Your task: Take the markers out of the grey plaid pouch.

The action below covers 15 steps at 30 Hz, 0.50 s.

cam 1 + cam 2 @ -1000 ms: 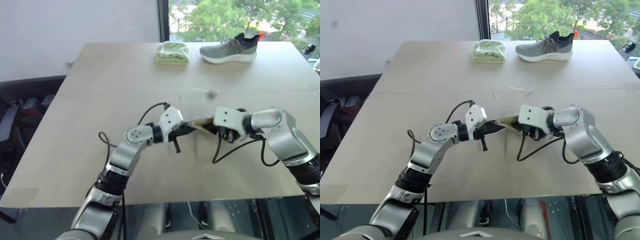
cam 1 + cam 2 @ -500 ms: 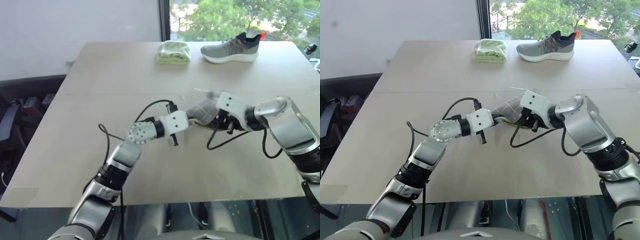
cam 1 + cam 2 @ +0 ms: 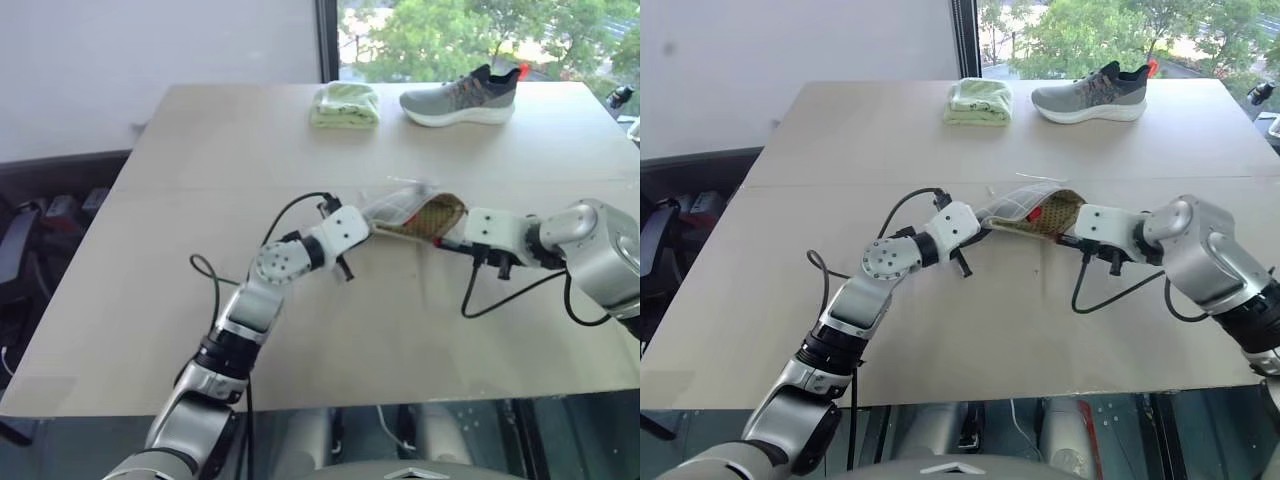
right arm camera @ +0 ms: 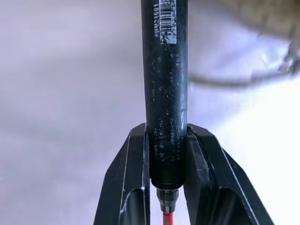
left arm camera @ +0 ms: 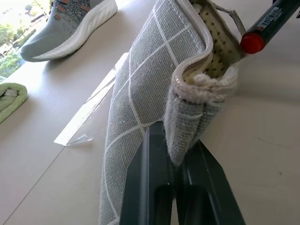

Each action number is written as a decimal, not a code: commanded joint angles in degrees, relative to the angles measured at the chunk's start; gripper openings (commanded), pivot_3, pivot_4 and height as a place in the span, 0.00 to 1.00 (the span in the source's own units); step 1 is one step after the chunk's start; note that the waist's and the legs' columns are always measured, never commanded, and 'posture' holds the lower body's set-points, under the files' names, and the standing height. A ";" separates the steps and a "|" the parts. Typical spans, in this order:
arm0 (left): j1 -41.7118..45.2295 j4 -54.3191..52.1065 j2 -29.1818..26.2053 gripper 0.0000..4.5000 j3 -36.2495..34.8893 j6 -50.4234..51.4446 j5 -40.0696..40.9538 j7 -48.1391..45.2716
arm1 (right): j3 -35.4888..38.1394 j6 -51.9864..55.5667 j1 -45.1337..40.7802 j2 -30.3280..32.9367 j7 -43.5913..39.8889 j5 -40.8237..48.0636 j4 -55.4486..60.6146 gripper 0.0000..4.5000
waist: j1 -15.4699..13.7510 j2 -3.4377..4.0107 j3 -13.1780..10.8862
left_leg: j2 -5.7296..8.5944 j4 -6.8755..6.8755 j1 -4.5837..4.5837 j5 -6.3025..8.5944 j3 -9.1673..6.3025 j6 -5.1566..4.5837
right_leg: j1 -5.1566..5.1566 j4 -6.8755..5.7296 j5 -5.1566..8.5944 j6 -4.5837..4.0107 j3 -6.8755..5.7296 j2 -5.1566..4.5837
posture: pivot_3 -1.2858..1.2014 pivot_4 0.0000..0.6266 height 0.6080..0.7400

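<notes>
The dark marker is above the table close beside the pouch's opening and would drop there if released now, so my right gripper should hold it and move about 6 cm away from the pouch first, then let go.
The grey plaid pouch (image 3: 408, 211) is held up above mid-table with its yellowish-lined mouth turned toward my right arm. My left gripper (image 5: 171, 136) is shut on the pouch's near edge (image 5: 187, 112), the fabric pinched between its black fingers (image 5: 140, 187). My right gripper (image 4: 165, 129) is shut on a thin dark marker (image 4: 165, 70) with a barcode label. That marker (image 5: 272, 18) hangs just outside the pouch's mouth, its red end (image 5: 253, 42) a little clear of the lining. In the head views the right gripper (image 3: 1067, 237) sits just right of the pouch. The inside of the pouch is partly visible.
A grey sneaker (image 3: 460, 98) and a folded light green cloth (image 3: 345, 103) sit along the table's far edge. A clear plastic strip (image 5: 89, 122) lies on the table beside the pouch. Black cables loop from both wrists over the tabletop (image 3: 200, 180).
My right gripper has moved to the right, drawing the dark marker out of the pouch's mouth. My left gripper has rolled with the pouch, whose lined opening now shows.
</notes>
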<state>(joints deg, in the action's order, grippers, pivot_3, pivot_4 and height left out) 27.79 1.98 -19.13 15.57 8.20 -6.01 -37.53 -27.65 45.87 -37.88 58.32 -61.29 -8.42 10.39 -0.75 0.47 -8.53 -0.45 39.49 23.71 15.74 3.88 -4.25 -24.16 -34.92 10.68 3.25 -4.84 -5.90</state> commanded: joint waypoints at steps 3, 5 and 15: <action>-2.24 -5.18 -0.53 0.00 -1.82 1.39 1.69 0.51 | 8.42 -0.80 1.80 3.48 5.82 -2.25 -6.81 0.11 | -0.07 -0.01 0.00 | -0.02 0.00 0.00 0.00 0.03 0.01 | 0.00 0.01 0.00 0.00 0.00 -0.01 | 0.52 0.24 1.00; -2.78 -5.94 -0.68 0.00 -1.93 1.83 1.91 0.41 | 10.38 -0.22 2.40 3.57 7.50 -2.29 -8.82 0.28 | -0.04 -0.01 -0.01 | -0.03 0.01 -0.01 0.00 0.06 0.01 | 0.00 0.02 0.00 0.00 0.01 -0.01 | 0.52 0.24 1.00; -3.95 -7.80 -0.68 0.00 -2.84 3.32 3.95 -0.21 | 14.35 -1.32 5.53 3.44 9.99 -1.74 -7.98 0.76 | -0.02 -0.01 0.00 | -0.05 0.00 -0.04 -0.01 0.12 0.02 | 0.01 0.01 0.00 0.01 0.04 0.00 | 0.52 0.24 1.00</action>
<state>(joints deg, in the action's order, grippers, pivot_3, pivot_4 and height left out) 24.03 -2.82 -19.87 13.95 11.39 -3.57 -37.61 -16.79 44.90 -32.49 60.76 -50.38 -11.03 -0.66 -0.77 0.46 -8.54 -0.50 39.49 23.66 15.72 3.99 -4.24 -24.16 -34.91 10.68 3.26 -4.80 -5.89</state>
